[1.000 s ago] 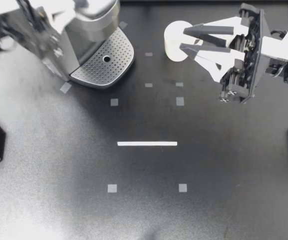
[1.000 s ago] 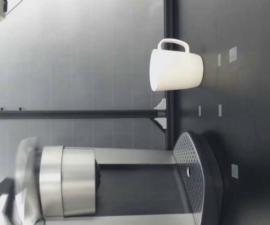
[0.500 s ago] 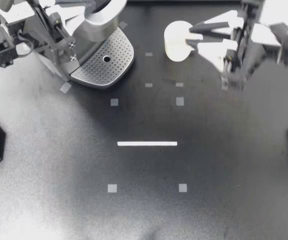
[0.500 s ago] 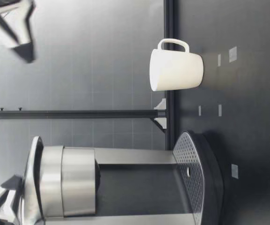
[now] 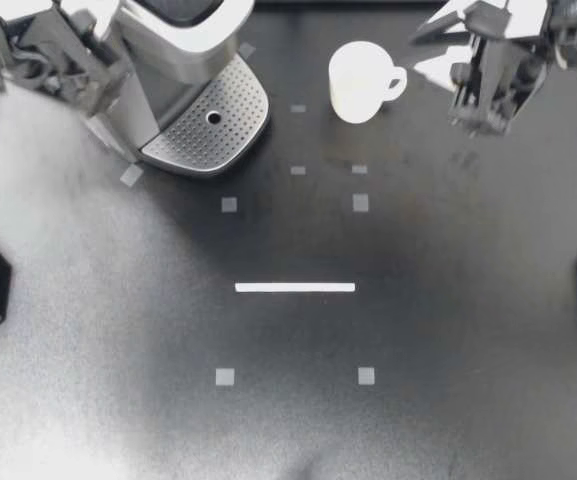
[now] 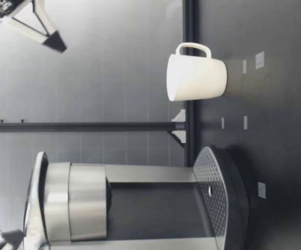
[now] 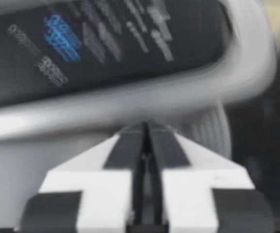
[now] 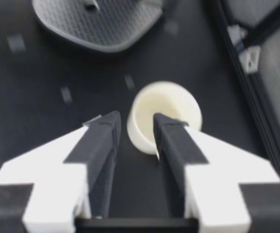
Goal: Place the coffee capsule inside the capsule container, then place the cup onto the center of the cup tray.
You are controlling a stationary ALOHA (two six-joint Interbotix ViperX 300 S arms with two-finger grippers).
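Observation:
My right gripper takes hold of the white cup by its handle next, to place the cup onto the center of the cup tray.
The white cup stands upright on the table near the back, its handle toward my right arm; it also shows in the low view. My right gripper hangs raised, beside and above the cup. In its wrist view it is open with nothing between the fingers, the cup far below and ahead. The coffee machine stands back left, its perforated cup tray bare. My left gripper is at the machine's top, shut in front of the dark lid. No capsule is visible.
Small grey tape squares and a white tape strip mark the dark table. A black frame rail runs along the table's back edge behind the cup. In the low view the fingers of one gripper hang high above the cup.
My right gripper has pulled away from the cup, sinking toward the back right. The left arm has shifted at the machine's top. The cup has not moved.

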